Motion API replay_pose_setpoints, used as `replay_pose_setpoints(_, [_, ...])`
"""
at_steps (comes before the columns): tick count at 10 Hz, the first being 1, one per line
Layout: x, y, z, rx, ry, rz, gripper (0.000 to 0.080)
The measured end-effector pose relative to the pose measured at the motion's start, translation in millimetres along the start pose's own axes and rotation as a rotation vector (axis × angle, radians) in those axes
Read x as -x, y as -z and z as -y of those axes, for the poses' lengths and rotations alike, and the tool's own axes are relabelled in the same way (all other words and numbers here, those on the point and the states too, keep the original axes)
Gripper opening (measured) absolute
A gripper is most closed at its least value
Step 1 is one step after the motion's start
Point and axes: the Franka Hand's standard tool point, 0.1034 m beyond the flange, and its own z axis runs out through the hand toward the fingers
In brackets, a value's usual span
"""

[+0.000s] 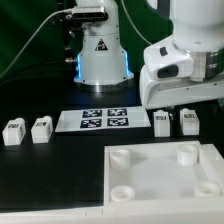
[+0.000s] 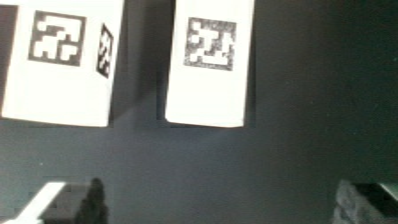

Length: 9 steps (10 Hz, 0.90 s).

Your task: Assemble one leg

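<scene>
The tagged white leg point(image 1: 190, 122) lies ahead of my fingers, so closing now would miss it. My gripper should first move down about 4 cm and about 3 cm across toward the leg, then close on it.
Four small white legs with tags lie on the black table. Two lie at the exterior view's left point(image 1: 13, 131) point(image 1: 41, 128) and two at its right point(image 1: 160, 123) point(image 1: 187, 122). My gripper point(image 1: 178, 100) hangs just above the right pair. In the wrist view those two legs point(image 2: 63, 65) point(image 2: 210, 60) lie side by side, tags up, ahead of my gripper point(image 2: 217, 205). Its fingers point(image 2: 63, 200) stand wide apart with only black table between them. It is open and touches neither leg.
The large white square board with round corner sockets point(image 1: 150, 178) lies at the front. The marker board point(image 1: 100, 120) lies in the middle, in front of the robot base point(image 1: 100, 50). A cable runs at the back left.
</scene>
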Motion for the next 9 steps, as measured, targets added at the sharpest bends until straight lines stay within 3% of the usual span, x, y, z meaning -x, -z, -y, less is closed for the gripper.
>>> replay_pose_setpoints(1, [6.2,-0.4,-1.8,-0.003,-0.013,0.123,0.0649])
replay_pose_setpoints(3, [-1.3,-3.4,-0.7,-0.008,-0.017,0.262,0.0649])
replay_pose_setpoints(4, [6.7,-4.5,-2.7,-0.003,-0.015,0.367,0.0649])
replay_pose_setpoints(6, [-2.1,-7.8,-1.3,-0.007,-0.017,0.382,0.0649])
replay_pose_setpoints(9, [5.5,-22.3,2.7,-0.001,-0.089,0.415,0.0649])
